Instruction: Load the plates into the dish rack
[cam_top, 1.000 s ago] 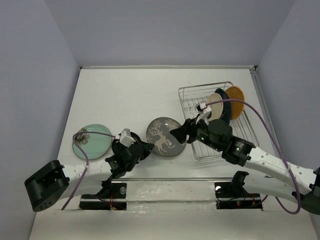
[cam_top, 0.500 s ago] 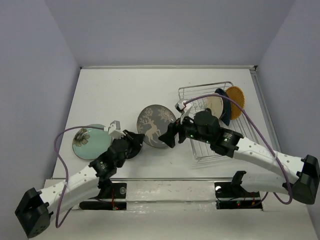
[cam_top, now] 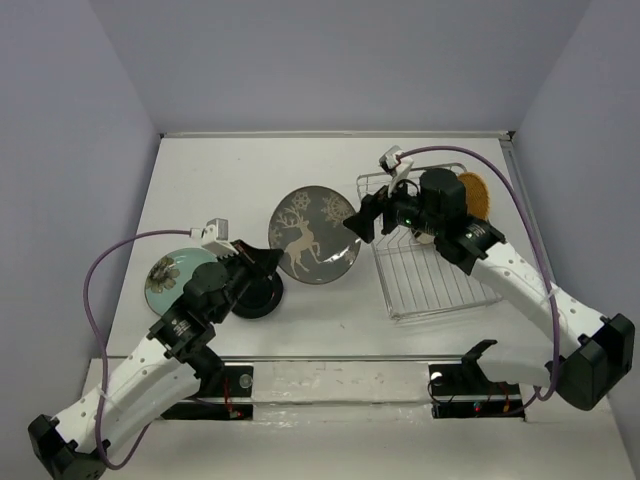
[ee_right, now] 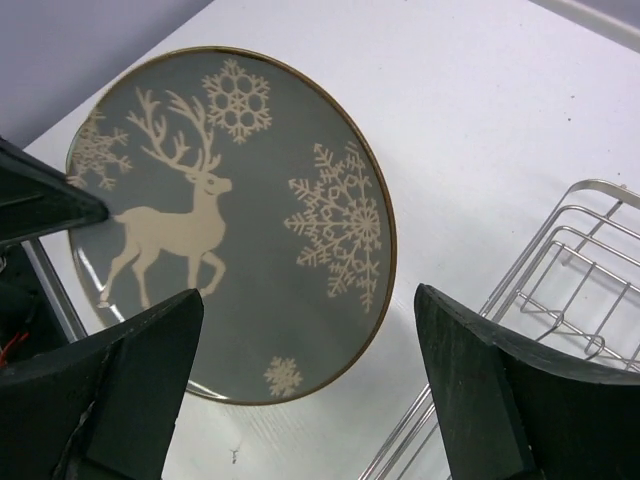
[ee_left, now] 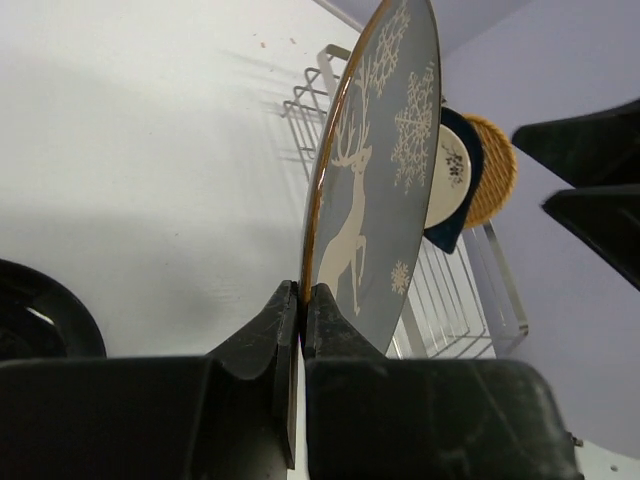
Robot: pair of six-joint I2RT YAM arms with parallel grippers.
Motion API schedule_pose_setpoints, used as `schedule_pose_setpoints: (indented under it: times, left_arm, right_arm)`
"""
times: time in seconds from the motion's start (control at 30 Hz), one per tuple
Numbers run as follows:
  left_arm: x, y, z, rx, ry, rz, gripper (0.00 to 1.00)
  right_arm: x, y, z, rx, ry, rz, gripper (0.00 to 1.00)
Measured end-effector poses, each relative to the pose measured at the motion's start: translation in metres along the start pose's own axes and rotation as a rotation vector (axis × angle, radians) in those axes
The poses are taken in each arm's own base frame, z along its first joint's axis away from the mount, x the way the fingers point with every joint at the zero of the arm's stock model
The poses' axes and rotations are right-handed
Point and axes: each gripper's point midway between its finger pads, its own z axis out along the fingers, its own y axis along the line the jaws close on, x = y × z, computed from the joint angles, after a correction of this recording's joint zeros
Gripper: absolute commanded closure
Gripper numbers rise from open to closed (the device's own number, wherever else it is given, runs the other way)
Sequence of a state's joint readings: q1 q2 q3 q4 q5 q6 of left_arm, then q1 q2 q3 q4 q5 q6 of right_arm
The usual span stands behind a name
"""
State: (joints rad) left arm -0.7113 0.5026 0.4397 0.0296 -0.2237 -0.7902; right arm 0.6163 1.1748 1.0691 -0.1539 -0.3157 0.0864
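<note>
The deer plate needs to go edge-on between the rack's wires, so my right gripper should next grab the plate's rim on the rack side, opposite my left gripper.
The large grey deer plate [cam_top: 318, 236] is held tilted above the table. My left gripper [cam_top: 264, 262] is shut on its left rim [ee_left: 302, 298]. My right gripper [cam_top: 357, 224] is open beside the plate's right edge and grips nothing. The plate face fills the right wrist view [ee_right: 230, 200], beyond that gripper [ee_right: 310, 390]. The wire dish rack [cam_top: 432, 270] holds the orange plate [cam_top: 474, 194], the cream plate [ee_left: 446, 172] and the dark blue plate [ee_left: 449, 235] at its far end. The small black plate [cam_top: 258, 297] and the pale green plate [cam_top: 168, 283] lie on the table.
The rack's near rows of tines [ee_right: 565, 275] stand bare to the right of the deer plate. The black plate lies right under my left wrist. Purple cables loop over both arms. Grey walls close in the table at the back and sides.
The deer plate went from near flat on the table to raised and tilted, a little further back. My left arm stretched forward holding its rim. My right gripper moved back towards the rack.
</note>
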Motion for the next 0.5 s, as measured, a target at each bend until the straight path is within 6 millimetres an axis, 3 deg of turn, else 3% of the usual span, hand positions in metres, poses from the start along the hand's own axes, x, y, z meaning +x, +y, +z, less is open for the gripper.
schedule_pose_setpoints:
  times: [0.2, 0.3, 0.4, 0.5]
  left_arm:
    - [-0.011, -0.03, -0.01, 0.091, 0.03, 0.04, 0.94]
    - [-0.015, -0.043, -0.014, 0.136, 0.039, 0.053, 0.94]
    - [-0.017, -0.053, -0.017, 0.176, 0.05, 0.071, 0.94]
    - [-0.018, -0.059, -0.018, 0.2, 0.055, 0.083, 0.94]
  right_arm:
    - [0.014, -0.002, 0.01, -0.033, 0.068, 0.023, 0.07]
    - [0.018, 0.0, 0.009, -0.061, 0.085, 0.035, 0.14]
    - [0.017, 0.006, 0.006, -0.12, 0.076, 0.042, 0.28]
    - [0.032, 0.018, -0.003, -0.2, 0.081, 0.065, 0.53]
